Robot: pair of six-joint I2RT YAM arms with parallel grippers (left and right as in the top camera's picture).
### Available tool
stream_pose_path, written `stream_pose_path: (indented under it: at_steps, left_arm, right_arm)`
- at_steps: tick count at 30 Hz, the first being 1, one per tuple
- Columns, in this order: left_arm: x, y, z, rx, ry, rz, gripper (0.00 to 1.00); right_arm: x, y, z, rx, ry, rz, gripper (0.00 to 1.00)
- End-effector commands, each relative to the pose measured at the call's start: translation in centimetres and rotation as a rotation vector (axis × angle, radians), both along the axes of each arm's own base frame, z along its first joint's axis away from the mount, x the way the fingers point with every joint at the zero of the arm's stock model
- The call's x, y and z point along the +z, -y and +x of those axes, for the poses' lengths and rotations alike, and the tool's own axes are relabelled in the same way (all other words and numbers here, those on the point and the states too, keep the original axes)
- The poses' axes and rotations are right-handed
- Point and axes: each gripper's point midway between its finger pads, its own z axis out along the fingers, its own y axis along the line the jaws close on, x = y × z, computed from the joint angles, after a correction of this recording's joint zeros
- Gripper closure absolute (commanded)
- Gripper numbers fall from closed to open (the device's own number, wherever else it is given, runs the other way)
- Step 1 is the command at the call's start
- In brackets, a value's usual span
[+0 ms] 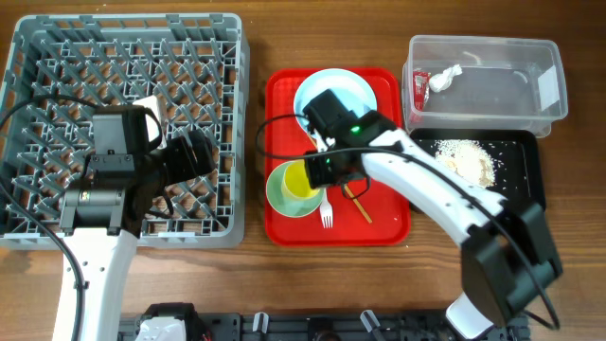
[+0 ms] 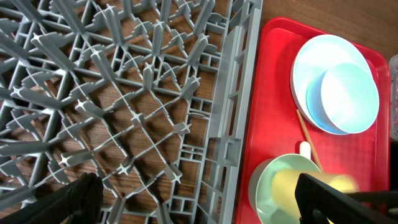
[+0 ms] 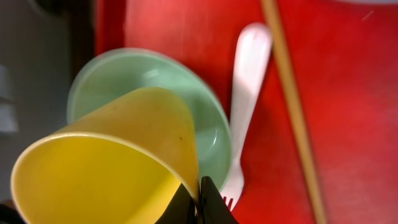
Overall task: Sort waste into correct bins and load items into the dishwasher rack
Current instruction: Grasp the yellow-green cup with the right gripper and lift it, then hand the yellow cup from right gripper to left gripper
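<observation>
The yellow-green cup (image 3: 112, 162) has its rim in my right gripper, and my left gripper will next pick it up around its outer body to load the dishwasher rack.
My right gripper (image 3: 199, 200) is shut on the rim of the yellow-green cup (image 3: 112, 162), which is tilted inside the pale green bowl (image 3: 149, 78) on the red tray (image 1: 388, 223). Beside the bowl lie the white fork (image 3: 249, 93) and a wooden chopstick (image 3: 292, 106). The light-blue bowl (image 2: 349, 99) sits on the light-blue plate (image 2: 308, 59) at the tray's far end. My left gripper (image 2: 199, 208) hangs wide open and holds nothing, above the right edge of the grey dishwasher rack (image 1: 123, 21).
The clear tub (image 1: 492, 57) at back right holds the red wrapper (image 1: 420, 87) and the white napkin (image 1: 445, 78). In front of it, the black tray (image 1: 525, 175) holds rice scraps (image 1: 466, 159). My right arm reaches across the red tray.
</observation>
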Motion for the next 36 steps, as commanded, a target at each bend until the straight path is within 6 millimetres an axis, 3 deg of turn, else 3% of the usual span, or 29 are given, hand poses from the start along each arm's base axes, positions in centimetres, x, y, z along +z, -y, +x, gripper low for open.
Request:
stream_pose_path:
  at_steps: [1, 4, 8, 14, 21, 27, 34, 36]
  left_arm:
    - [0.9, 0.7, 0.3, -0.032, 0.027, -0.03, 0.0]
    - [1.9, 3.2, 0.5, -0.112, 0.055, -0.163, 0.0]
    - [3.4, 5.5, 1.8, -0.111, 0.094, -0.342, 0.0]
    - [5.6, 10.4, 2.9, -0.353, 0.129, -0.6, 0.0]
    - [6.5, 14.2, 2.5, -0.588, 0.096, -0.819, 0.0]
    - [8.7, 17.7, 1.2, -0.845, 0.156, -0.917, 0.0]
    - [10.8, 20.2, -0.4, -1.019, 0.233, -0.934, 0.0]
    - [11.1, 20.6, -0.7, -1.043, 0.238, -0.937, 0.06]
  right_arm:
    - [8.7, 1.8, 3.6, -0.095, 0.222, 0.122, 0.96]
    - [11.7, 4.6, 4.8, -0.18, 0.295, 0.161, 0.96]
    - [13.2, 6.2, 5.6, -0.236, 0.272, 0.266, 0.96]
    - [14.3, 4.0, 5.5, -0.166, 0.162, 0.516, 0.96]
    - [18.0, -0.1, 4.1, 0.039, 0.087, 0.832, 0.96]
    - [18.9, -0.8, 3.3, 0.094, 0.047, 0.908, 0.96]
    - [19.7, -1.1, 2.8, 0.13, 0.037, 0.952, 0.96]
    - [19.8, -1.2, 2.7, 0.133, 0.037, 0.954, 0.96]
